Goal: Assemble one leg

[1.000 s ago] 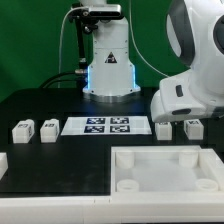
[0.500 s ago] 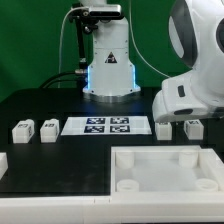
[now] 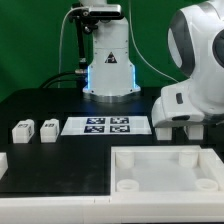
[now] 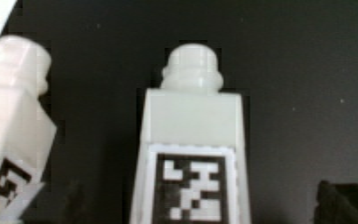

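Note:
My fingers are low over the black table, reaching down on both sides of the tagged leg (image 4: 194,145). My gripper should close on the leg now.
In the wrist view a leg (image 4: 190,130), a white block with a rounded peg at its end and a black-and-white tag on its face, lies on the black table between my fingers. My gripper (image 4: 190,205) is open, with one dark fingertip (image 4: 350,198) on each side of the leg and a gap between each and the leg. A second leg (image 4: 12,110) lies just beside it. In the exterior view my white arm (image 3: 188,98) hangs low over these two legs at the right and mostly hides them. Two more legs (image 3: 22,130) (image 3: 47,129) lie at the left.
The marker board (image 3: 105,126) lies flat in the middle of the table. The large white tray-like piece with round holes (image 3: 150,158) fills the front right. A white part's edge (image 3: 3,163) shows at the front left. The robot's base (image 3: 108,62) stands behind.
My arm has come down over the two legs at the exterior view's right and now covers them. The other parts have not moved.

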`<state>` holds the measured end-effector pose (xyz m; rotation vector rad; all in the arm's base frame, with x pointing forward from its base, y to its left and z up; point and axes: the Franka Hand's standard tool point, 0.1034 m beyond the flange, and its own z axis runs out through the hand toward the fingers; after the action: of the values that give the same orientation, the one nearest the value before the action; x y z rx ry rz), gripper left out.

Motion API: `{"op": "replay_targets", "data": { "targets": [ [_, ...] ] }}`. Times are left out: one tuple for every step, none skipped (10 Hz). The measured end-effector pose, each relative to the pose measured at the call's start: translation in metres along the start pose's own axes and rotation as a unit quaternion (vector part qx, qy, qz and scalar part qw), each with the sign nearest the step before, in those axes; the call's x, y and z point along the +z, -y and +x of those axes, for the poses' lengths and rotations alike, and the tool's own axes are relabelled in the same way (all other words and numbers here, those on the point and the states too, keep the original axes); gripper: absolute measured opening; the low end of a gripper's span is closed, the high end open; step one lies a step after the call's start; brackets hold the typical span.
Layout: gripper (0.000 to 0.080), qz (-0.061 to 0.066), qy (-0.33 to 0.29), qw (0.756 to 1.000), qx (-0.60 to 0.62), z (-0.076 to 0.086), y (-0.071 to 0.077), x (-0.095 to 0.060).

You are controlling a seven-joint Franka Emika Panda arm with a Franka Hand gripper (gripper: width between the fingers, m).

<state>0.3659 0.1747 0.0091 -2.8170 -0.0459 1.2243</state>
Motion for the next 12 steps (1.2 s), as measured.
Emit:
{"op": "replay_targets", "data": {
  "targets": [
    [0.0649,0.0,-0.001,1.0,-0.001,0.0004,0.0015,-0.001],
    [0.0649,0.0,-0.001,1.0,-0.002,0.0002,0.0013,-0.0006],
    [0.0649,0.0,-0.001,1.0,-0.002,0.0002,0.0013,-0.0005],
    [0.0513,0.0,-0.001,1.0,-0.002,0.0002,0.0013,-0.0005],
    [0.0513,0.0,-0.001,1.0,-0.002,0.0002,0.0013,-0.0005],
    [0.0374,0.0,-0.001,1.0,-0.002,0.0002,0.0013,-0.0005],
    [0.0288,0.0,-0.001,1.0,-0.002,0.0002,0.0013,-0.0005],
    [0.0288,0.0,-0.001,1.0,-0.002,0.0002,0.0013,-0.0005],
    [0.0288,0.0,-0.001,1.0,-0.002,0.0002,0.0013,-0.0005],
    [0.0289,0.0,-0.001,1.0,-0.002,0.0002,0.0013,-0.0005],
    [0.0289,0.0,-0.001,1.0,-0.002,0.0002,0.0013,-0.0005],
    [0.0289,0.0,-0.001,1.0,-0.002,0.0002,0.0013,-0.0005]
  ]
}}
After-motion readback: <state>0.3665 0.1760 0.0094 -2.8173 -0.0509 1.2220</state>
